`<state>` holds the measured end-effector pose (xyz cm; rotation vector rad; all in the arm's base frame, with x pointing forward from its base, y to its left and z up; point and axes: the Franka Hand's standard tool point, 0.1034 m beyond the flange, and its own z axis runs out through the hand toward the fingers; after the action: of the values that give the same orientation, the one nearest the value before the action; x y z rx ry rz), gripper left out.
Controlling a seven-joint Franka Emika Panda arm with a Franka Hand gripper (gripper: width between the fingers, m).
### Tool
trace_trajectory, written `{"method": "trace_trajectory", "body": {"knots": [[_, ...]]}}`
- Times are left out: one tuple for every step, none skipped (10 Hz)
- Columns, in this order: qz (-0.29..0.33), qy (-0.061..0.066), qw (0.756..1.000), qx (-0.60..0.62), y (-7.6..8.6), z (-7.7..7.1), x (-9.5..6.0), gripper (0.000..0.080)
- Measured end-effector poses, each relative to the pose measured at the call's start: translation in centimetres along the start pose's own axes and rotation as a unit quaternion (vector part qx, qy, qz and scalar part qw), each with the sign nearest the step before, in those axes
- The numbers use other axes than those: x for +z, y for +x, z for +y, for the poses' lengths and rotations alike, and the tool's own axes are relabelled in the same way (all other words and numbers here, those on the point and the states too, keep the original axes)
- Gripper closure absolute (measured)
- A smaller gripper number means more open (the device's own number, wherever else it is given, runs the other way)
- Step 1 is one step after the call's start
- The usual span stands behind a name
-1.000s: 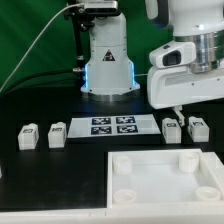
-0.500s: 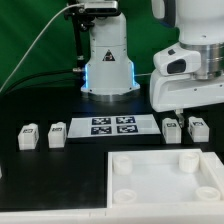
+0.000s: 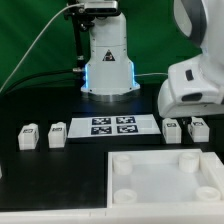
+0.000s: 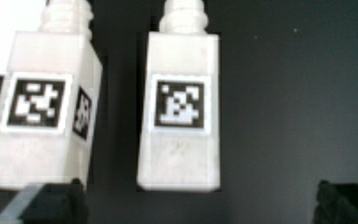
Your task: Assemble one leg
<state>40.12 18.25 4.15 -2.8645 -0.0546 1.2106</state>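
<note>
The middle leg's square end (image 4: 179,175) is still ahead of my fingers, so they would miss the leg if I closed now. My gripper needs to lower about 3 cm and move about 2 cm toward that end before it closes on the leg.
In the wrist view, two white legs lie side by side on the black table, each with a black-and-white tag: one leg (image 4: 181,105) in the middle and another leg (image 4: 43,100) beside it. My gripper (image 4: 197,205) is open and empty. Its dark fingertips (image 4: 350,200) show at the frame's edge, wide apart, and the middle leg lies in line with the gap between them. In the exterior view, the arm's white hand (image 3: 195,90) hangs over the two legs (image 3: 171,127) at the right. Two more legs (image 3: 28,135) lie at the left.
The marker board (image 3: 112,125) lies between the two pairs of legs. The large white square piece with round corner sockets (image 3: 150,178) lies in front. The robot's base (image 3: 107,60) stands at the back with a cable beside it.
The arm's hand has moved toward the exterior view's right and lower, and now stands over the right pair of legs. No part has moved.
</note>
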Motion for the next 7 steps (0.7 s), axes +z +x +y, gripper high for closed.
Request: {"method": "trace_trajectory", "body": {"knots": [[-0.033,0.0,0.999,-0.001,0.5,0.0,-0.1,0.0151],[-0.023,0.003,1.0,-0.001,1.1,-0.2,-0.2,0.0151],[-0.024,0.002,1.0,-0.001,0.9,-0.1,-0.1,0.0151],[-0.028,0.002,1.0,0.004,0.9,-0.2,0.3,0.0151],[-0.034,0.0,0.999,0.007,0.9,-0.4,1.0,0.0151],[-0.037,-0.003,0.999,0.005,0.8,-0.7,1.6,0.0151],[-0.036,-0.004,0.999,0.004,0.8,-0.8,2.2,0.0151]]}}
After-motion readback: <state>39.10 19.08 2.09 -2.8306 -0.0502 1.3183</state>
